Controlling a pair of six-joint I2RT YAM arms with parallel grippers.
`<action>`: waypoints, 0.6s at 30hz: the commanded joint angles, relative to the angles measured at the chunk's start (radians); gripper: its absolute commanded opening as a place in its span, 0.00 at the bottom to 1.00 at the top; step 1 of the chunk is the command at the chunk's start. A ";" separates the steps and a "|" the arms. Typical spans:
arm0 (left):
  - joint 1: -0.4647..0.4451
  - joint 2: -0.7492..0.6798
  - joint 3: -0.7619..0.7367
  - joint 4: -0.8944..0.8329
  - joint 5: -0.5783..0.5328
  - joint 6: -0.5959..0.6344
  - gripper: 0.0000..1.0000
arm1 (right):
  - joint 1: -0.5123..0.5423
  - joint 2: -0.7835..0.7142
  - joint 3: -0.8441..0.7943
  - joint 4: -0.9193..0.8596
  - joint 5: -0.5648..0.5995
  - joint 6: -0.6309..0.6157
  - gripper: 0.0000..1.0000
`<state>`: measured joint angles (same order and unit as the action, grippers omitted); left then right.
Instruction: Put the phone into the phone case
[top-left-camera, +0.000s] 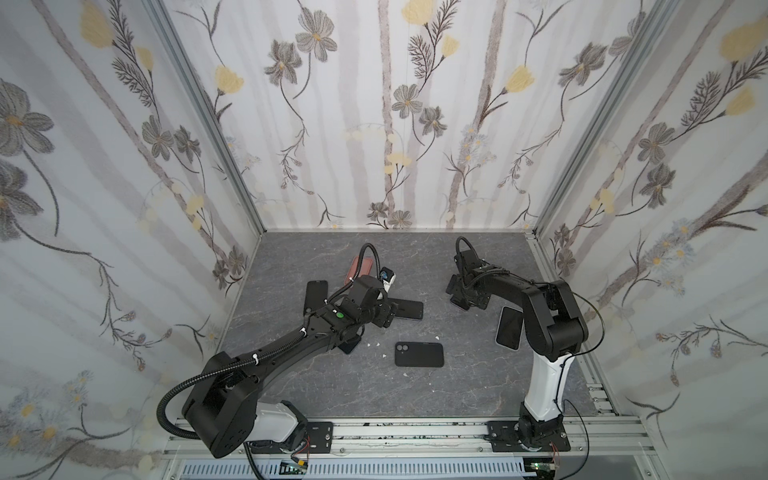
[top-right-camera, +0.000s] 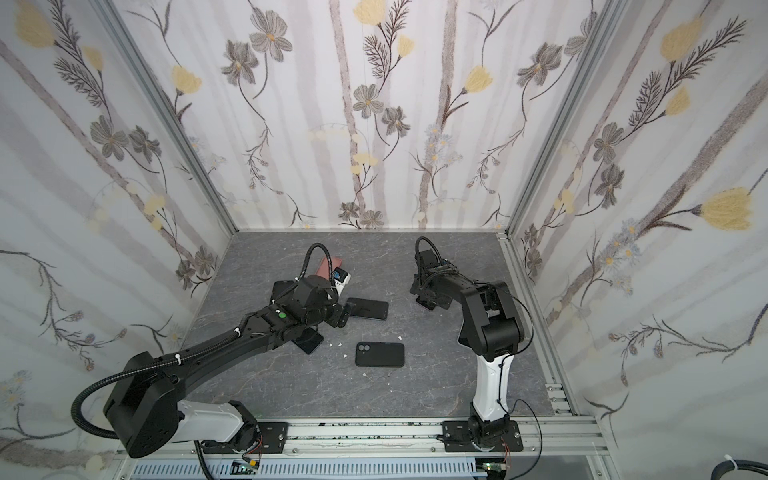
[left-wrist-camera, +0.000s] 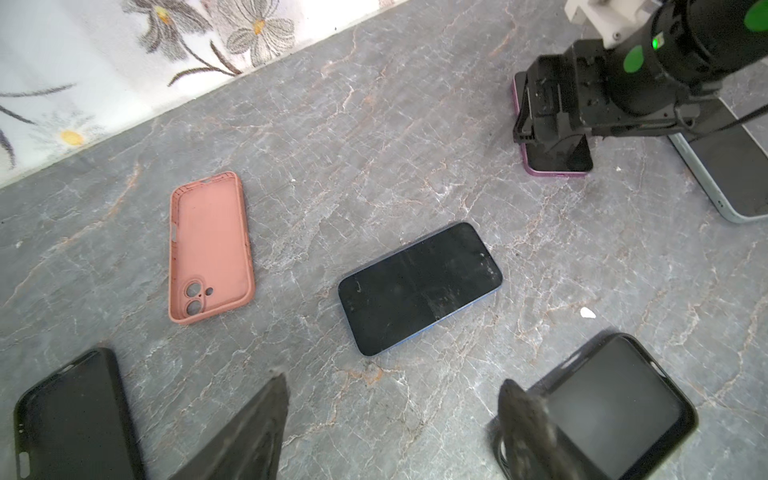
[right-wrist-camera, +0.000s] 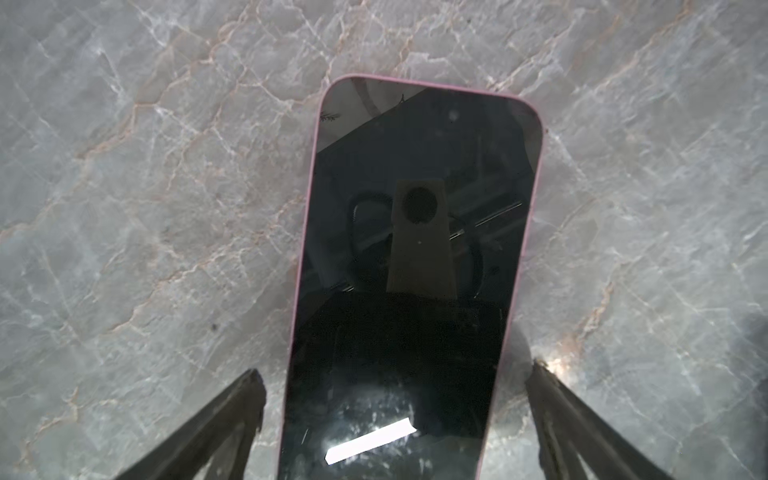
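Observation:
In the right wrist view my right gripper's fingers reach down to the table beside both pink phone edges, so it is now time to close on the phone.
An empty salmon phone case (left-wrist-camera: 210, 249) lies open side up near the back wall, also visible in a top view (top-left-camera: 358, 266). A blue-edged phone (left-wrist-camera: 419, 286) lies screen up beside it, and shows in both top views (top-left-camera: 409, 309) (top-right-camera: 370, 308). My left gripper (left-wrist-camera: 395, 390) hovers open just short of this phone, with only bare table between its fingers. My right gripper (right-wrist-camera: 397, 378) is open and low over a pink-edged phone (right-wrist-camera: 415, 249). Its fingers (right-wrist-camera: 253, 382) stand either side of the phone with a gap on each side.
A black case (top-left-camera: 419, 354) lies open side up at the table's middle front. Another black case (left-wrist-camera: 70, 419) and a black-cased phone (left-wrist-camera: 615, 407) flank my left gripper. A pale blue phone (top-left-camera: 510, 328) lies by the right arm. Small white chips (top-left-camera: 376, 345) dot the grey marbled table (top-left-camera: 332, 386).

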<state>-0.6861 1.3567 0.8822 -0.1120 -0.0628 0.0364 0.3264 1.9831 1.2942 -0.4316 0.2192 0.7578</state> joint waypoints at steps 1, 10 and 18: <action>0.013 -0.007 -0.017 0.084 0.029 0.006 0.78 | 0.004 0.018 0.001 -0.038 -0.003 0.034 0.96; 0.016 -0.005 -0.003 0.082 0.035 0.007 0.78 | 0.004 0.044 0.044 -0.077 0.018 0.013 0.90; 0.021 -0.010 -0.004 0.088 0.032 0.008 0.78 | 0.006 0.055 0.063 -0.119 0.022 -0.024 0.84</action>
<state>-0.6704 1.3525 0.8711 -0.0578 -0.0296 0.0368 0.3305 2.0281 1.3579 -0.4904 0.2565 0.7486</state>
